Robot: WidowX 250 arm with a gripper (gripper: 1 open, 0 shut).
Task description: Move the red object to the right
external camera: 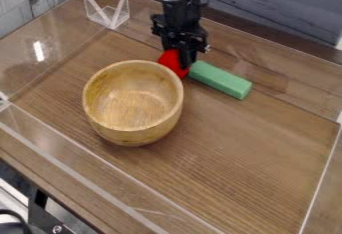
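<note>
The red object (173, 65) sits beside the bowl's rim. My gripper should keep holding the red object and move about 10 cm across, until the red object is over the middle of the green block (219, 80), before it lets go.
The red object (170, 63) is a small matte red toy on the wooden table, just behind the right rim of the wooden bowl (134, 102). My black gripper (182, 55) points straight down onto it, fingers closed around its top, hiding most of it. A flat green block (219, 80) lies right against the toy's right side, slanting toward the front right.
Clear plastic walls (321, 183) fence the table on all sides, with a folded clear piece (104, 8) at the back left. A grey plank wall runs along the back. Bare wood lies to the right of the green block and in front of the bowl.
</note>
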